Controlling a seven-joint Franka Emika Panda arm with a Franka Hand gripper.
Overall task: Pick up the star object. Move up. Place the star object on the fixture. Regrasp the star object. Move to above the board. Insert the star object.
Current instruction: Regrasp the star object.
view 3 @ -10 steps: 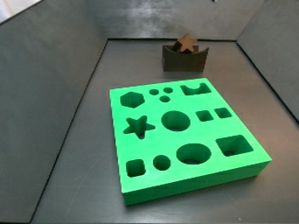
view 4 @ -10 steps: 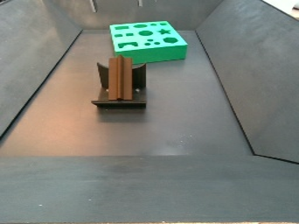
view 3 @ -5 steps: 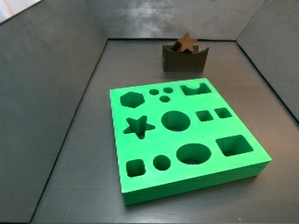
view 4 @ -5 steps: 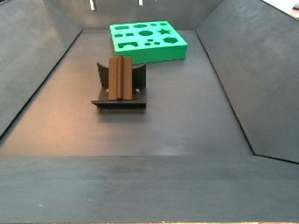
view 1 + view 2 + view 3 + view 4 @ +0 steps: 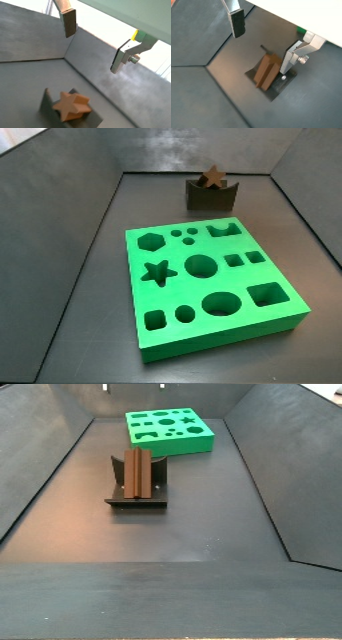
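Observation:
I need to grab the star object by its pointed sides with my gripper next, so that it can fit into the star-shaped hole (image 5: 158, 272).
The star object (image 5: 213, 175) is a reddish-brown piece resting in the scoop of the dark fixture (image 5: 210, 196) at the back of the floor. From the side it shows as a long upright bar (image 5: 138, 473) on the fixture (image 5: 138, 501). The green board (image 5: 221, 340) lies in front, apart from the fixture, and appears again as the board (image 5: 171, 446). My gripper (image 5: 92, 52) hangs open high above the star object (image 5: 71, 106) with nothing between its fingers. In a wrist view the gripper (image 5: 262, 54) stands over the star object (image 5: 268, 71) and the fixture (image 5: 278, 88).
Sloped dark grey walls (image 5: 60, 238) enclose the floor on all sides. A wall corner (image 5: 63, 57) runs just behind the fixture.

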